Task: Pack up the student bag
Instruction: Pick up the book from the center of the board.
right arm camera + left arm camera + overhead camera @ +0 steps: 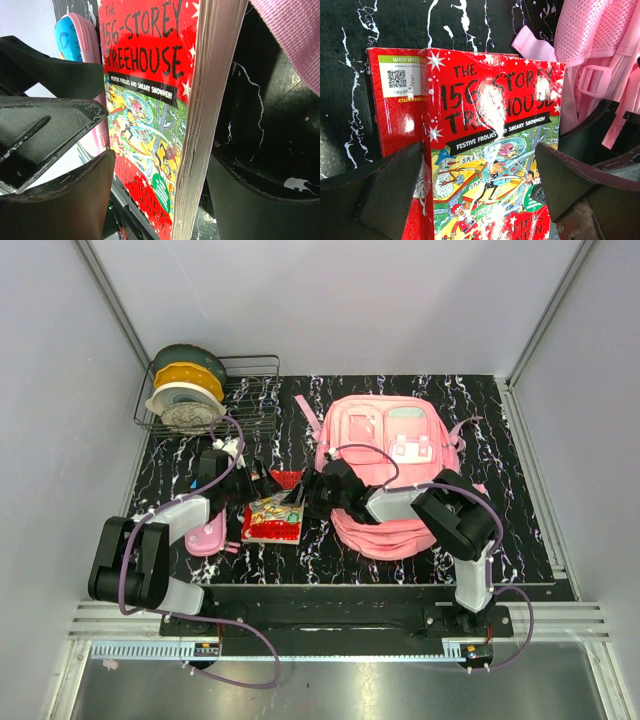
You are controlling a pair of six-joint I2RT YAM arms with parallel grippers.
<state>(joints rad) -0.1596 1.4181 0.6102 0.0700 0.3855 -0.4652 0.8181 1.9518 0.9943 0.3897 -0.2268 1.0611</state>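
The right gripper takes hold of the red paperback book by its page edge (301,524) next. That leaves the spine side free to enter the student bag (390,470).
The student bag (390,470), a large pink backpack, lies on the black marbled table right of centre; it also shows in the left wrist view (590,40). A red paperback book (272,518) lies just left of it, cover up. My left gripper (262,483) hangs over the book (490,115) with its jaws wide apart (479,160), one finger at the spine, one at the page side. My right gripper (300,498) has its jaws (161,160) round the book's page edge (200,150), one finger above the cover, one beneath, with small gaps on both sides.
A pink-and-blue pencil case (207,536) lies left of the book; it also shows in the right wrist view (70,35). A wire rack (255,390) with plates and bowls (187,390) stands at the back left. Grey walls enclose the table.
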